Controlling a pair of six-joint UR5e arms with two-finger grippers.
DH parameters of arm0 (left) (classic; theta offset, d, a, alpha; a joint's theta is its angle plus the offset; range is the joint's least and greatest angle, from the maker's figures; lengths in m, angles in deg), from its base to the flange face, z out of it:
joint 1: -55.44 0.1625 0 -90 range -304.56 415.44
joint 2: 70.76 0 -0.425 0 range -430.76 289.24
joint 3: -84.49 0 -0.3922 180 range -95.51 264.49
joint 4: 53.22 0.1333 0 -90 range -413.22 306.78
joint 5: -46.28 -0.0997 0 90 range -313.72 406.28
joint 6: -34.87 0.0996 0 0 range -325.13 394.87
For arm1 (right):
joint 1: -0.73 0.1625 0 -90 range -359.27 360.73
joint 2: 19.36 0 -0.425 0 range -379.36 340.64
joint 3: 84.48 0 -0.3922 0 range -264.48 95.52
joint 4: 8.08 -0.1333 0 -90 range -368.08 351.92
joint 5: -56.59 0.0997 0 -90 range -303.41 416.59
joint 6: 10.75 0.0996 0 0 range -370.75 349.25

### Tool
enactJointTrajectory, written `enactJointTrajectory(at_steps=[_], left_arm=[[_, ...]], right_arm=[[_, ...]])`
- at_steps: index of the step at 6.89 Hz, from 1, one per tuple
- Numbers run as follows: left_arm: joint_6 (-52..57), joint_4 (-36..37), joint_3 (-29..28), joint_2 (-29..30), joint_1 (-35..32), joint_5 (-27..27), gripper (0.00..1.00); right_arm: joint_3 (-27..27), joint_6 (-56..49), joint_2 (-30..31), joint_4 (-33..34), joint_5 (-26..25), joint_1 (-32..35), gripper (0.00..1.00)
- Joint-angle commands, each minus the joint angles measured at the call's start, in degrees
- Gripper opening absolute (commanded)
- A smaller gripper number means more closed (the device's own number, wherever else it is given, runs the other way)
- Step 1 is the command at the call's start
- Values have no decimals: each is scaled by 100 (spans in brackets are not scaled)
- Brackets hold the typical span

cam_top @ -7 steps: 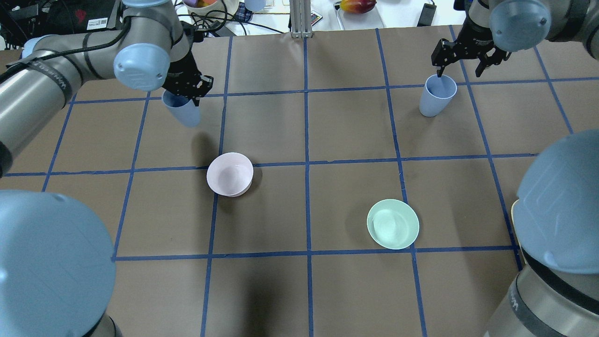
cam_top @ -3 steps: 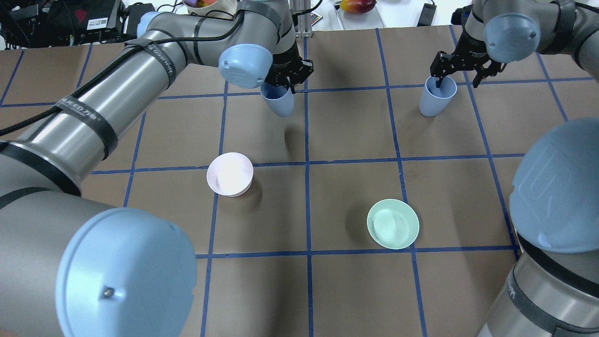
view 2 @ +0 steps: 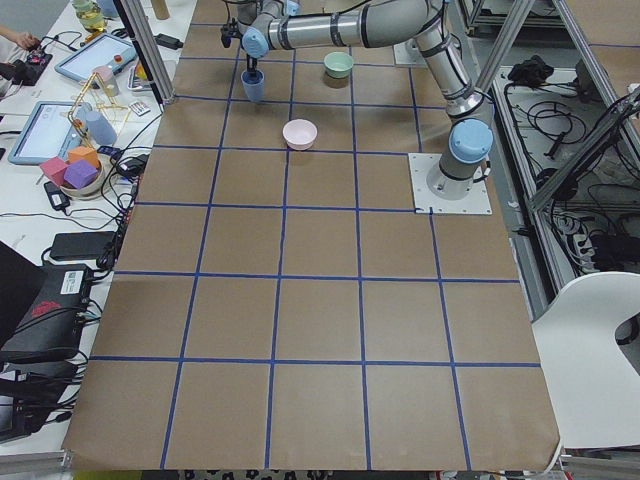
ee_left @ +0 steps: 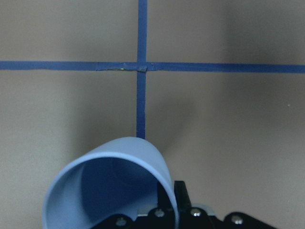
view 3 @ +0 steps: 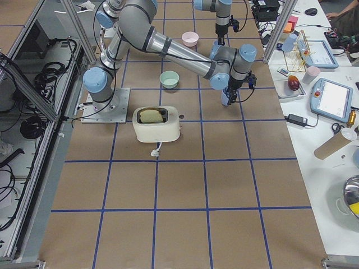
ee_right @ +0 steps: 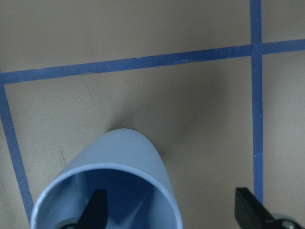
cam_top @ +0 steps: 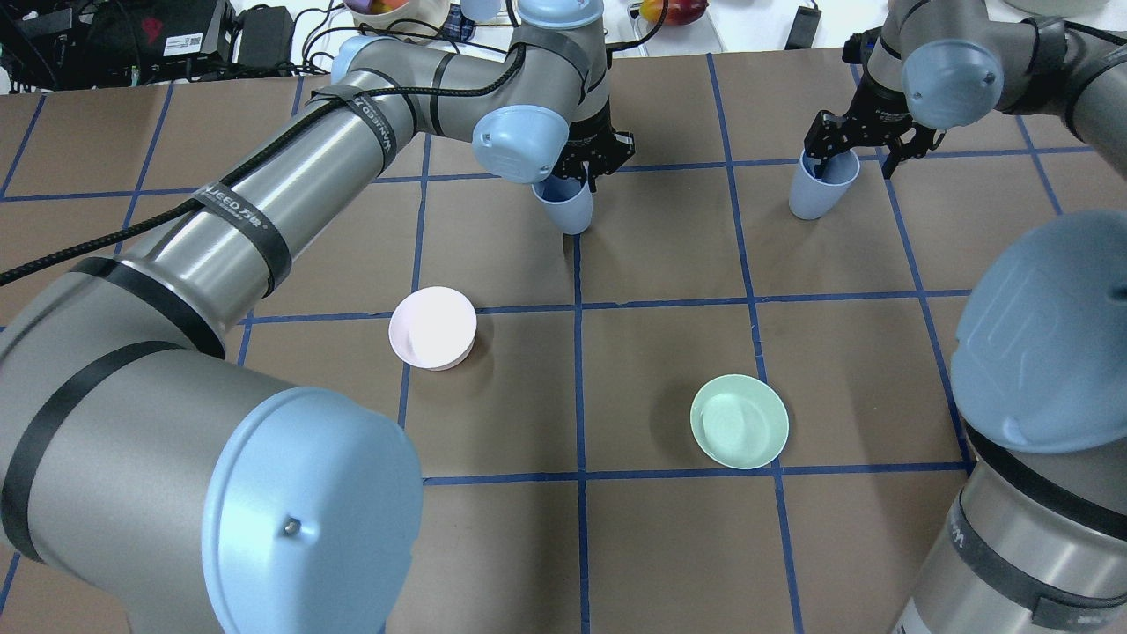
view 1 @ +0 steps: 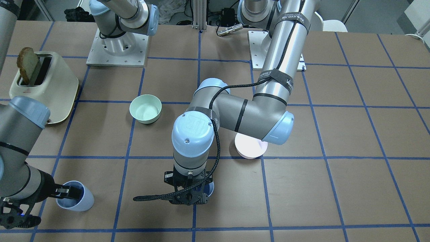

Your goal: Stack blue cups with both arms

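The second blue cup has to go into the other blue cup, so my right gripper next needs to grab the second cup by its rim (ee_right: 170, 198) to stack it.
My left gripper (cam_top: 583, 172) is shut on the rim of a pale blue cup (cam_top: 563, 204) and holds it low over the table near the centre line. The cup fills the bottom of the left wrist view (ee_left: 109, 186). In the front-facing view the left gripper (view 1: 188, 198) hides most of that cup (view 1: 209, 190). The second blue cup (cam_top: 810, 189) stands upright at the far right. My right gripper (cam_top: 852, 157) is open, with one finger inside its rim and the other outside, as the right wrist view (ee_right: 114, 181) shows.
A pale pink bowl (cam_top: 432, 328) sits left of centre and a mint-green bowl (cam_top: 739, 421) right of centre, both nearer the robot than the cups. A cream toaster (view 1: 43, 85) with bread stands by the right arm's base.
My left arm has carried its cup from the far left to the centre line, towards the other cup. My right gripper has stayed open at the standing cup and sunk slightly.
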Motion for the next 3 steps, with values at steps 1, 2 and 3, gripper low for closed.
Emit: enactJointTrajectory(at_steps=[1, 2, 3], left_arm=[[-90, -47, -69, -125, 47, -34, 100], [-55, -708, -279, -466, 395, -35, 100], [23, -1837, -629, -861, 608, -35, 100]], right_arm=[[-1, -21, -38, 9, 18, -6, 11], [-1, -4, -29, -35, 9, -6, 0], [43, 5, 6, -79, 9, -6, 0]])
